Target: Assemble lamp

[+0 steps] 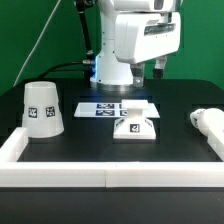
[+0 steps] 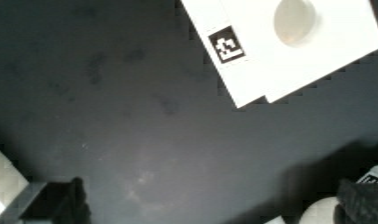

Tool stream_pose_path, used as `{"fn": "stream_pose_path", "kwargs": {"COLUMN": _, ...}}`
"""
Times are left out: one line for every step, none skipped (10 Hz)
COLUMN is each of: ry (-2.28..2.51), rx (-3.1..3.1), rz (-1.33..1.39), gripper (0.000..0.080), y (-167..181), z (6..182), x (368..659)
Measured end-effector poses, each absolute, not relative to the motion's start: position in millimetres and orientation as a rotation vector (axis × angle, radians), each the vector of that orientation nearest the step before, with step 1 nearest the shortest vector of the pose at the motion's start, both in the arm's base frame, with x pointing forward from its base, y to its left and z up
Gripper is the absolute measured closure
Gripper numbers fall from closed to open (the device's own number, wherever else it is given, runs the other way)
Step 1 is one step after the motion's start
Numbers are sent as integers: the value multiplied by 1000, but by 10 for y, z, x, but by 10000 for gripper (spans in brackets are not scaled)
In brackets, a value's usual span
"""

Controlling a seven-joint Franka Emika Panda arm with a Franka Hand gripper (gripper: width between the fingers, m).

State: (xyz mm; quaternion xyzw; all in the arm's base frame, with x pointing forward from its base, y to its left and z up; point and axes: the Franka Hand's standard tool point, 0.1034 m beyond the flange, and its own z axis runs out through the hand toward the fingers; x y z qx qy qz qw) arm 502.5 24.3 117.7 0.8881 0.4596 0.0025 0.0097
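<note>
I should next take hold of the square stepped base by its raised top block (image 1: 134,104), so that I can set the lamp against the corner of the low white wall.
The square stepped base (image 1: 135,123) stands on the black table in the middle, tag facing front. In the wrist view its top (image 2: 257,70) shows with a round hole and a tag. The cone shade (image 1: 43,110) stands at the exterior view's left. The rounded bulb (image 1: 207,122) lies at the exterior view's right. My gripper (image 1: 157,68) hangs high above the table in front of the base, to its right. In the wrist view the gripper (image 2: 212,205) is open, its fingers wide apart over bare black table with nothing between them.
The marker board (image 1: 110,107) lies flat behind the base. A low white wall (image 1: 110,178) runs along the front and both sides of the table. The white robot pedestal (image 1: 112,70) stands at the back. White shapes at the wrist view's edges (image 2: 355,205) are too cut off to name.
</note>
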Motion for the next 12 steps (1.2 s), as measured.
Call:
{"fn": "stream_pose_path", "kwargs": {"ry": 1163, "rx": 2891, "rz": 16, "gripper": 100, "y": 110, "z": 1157, "x": 4949}}
{"fn": "stream_pose_path", "kwargs": {"ry": 984, "rx": 2953, "rz": 27, "gripper": 100, "y": 28, "z": 1101, "x": 4863}}
{"fn": "stream_pose_path", "kwargs": {"ry": 860, "rx": 2995, "rz": 38, "gripper": 100, "y": -16, "z": 1022, "x": 4775}}
{"fn": "stream_pose_path", "kwargs": {"ry": 726, "rx": 3048, "rz": 47, "gripper": 100, "y": -40, "z": 965, "x": 4705}}
{"fn": "stream_pose_path", "kwargs": {"ry": 643, "rx": 3069, "rz": 48, "gripper": 100, "y": -18, "z": 978, "x": 4722}}
{"fn": "stream_pose_path", "kwargs": {"ry": 603, "rx": 3079, "rz": 48, "gripper": 100, "y": -12, "z": 977, "x": 4722}}
{"fn": "stream_pose_path", "kwargs": {"ry": 478, "rx": 3107, "rz": 47, "gripper": 100, "y": -6, "z": 972, "x": 4718}}
{"fn": "stream_pose_path", "kwargs": {"ry": 353, "rx": 3129, "rz": 47, "gripper": 100, "y": -1, "z": 970, "x": 4717}}
{"fn": "stream_pose_path", "kwargs": {"ry": 234, "rx": 3149, "rz": 14, "gripper": 100, "y": -15, "z": 948, "x": 4675}}
{"fn": "stream_pose_path", "kwargs": {"ry": 178, "rx": 3160, "rz": -24, "gripper": 100, "y": -19, "z": 911, "x": 4643}}
{"fn": "stream_pose_path", "kwargs": {"ry": 106, "rx": 3182, "rz": -40, "gripper": 100, "y": -17, "z": 871, "x": 4638}}
{"fn": "stream_pose_path", "kwargs": {"ry": 97, "rx": 3186, "rz": -48, "gripper": 100, "y": -18, "z": 846, "x": 4627}}
